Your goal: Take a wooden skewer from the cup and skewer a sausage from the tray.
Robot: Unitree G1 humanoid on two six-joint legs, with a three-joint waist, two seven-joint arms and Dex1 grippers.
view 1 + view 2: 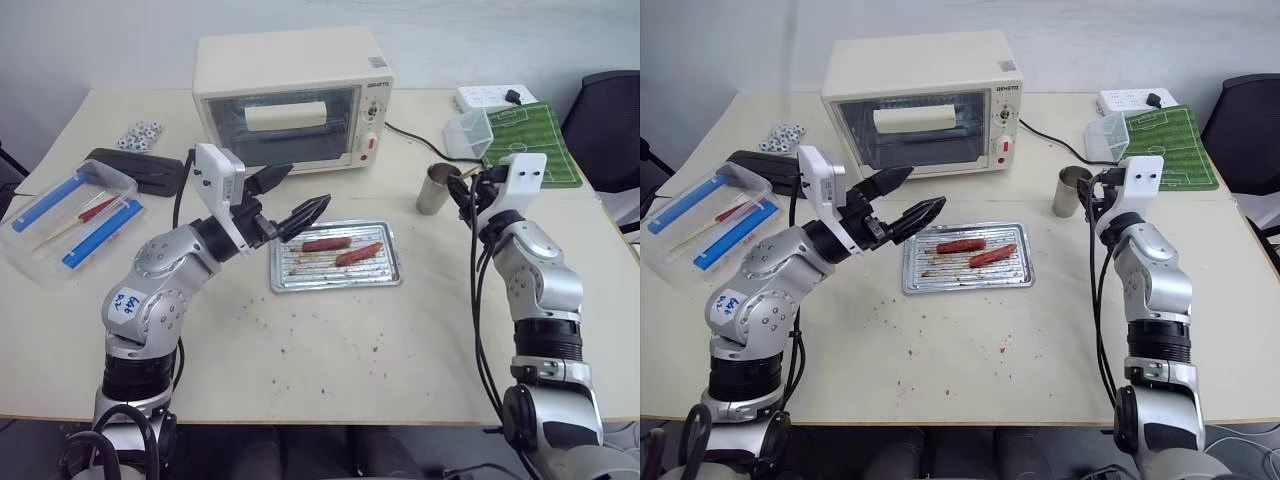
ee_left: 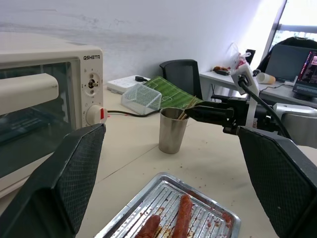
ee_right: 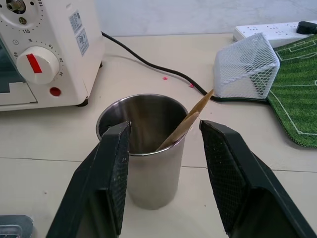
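Next, my right gripper grabs a wooden skewer by its tip poking out of the cup to skewer a sausage (image 1: pixel 358 253).
The steel cup (image 3: pixel 148 163) stands on the table right of the tray, with thin wooden skewers (image 3: pixel 185 126) leaning out over its rim. My right gripper (image 3: pixel 166 126) is open just in front of the cup, one finger (image 3: pixel 115 168) on each side of it, and the skewer tips rise between them untouched. On the ridged metal tray (image 1: pixel 300 272) lie an orange-red sausage (image 1: pixel 358 253) and a darker one (image 1: pixel 326 243). My left gripper (image 1: pixel 302 192) hangs wide open and empty above the tray's left end.
A cream toaster oven (image 1: pixel 290 100) stands behind the tray, its cable running toward a power strip (image 1: pixel 490 97). A small net goal (image 1: pixel 470 133) and a green pitch mat (image 1: pixel 530 140) lie behind the cup. A clear box (image 1: pixel 70 215) sits far left.
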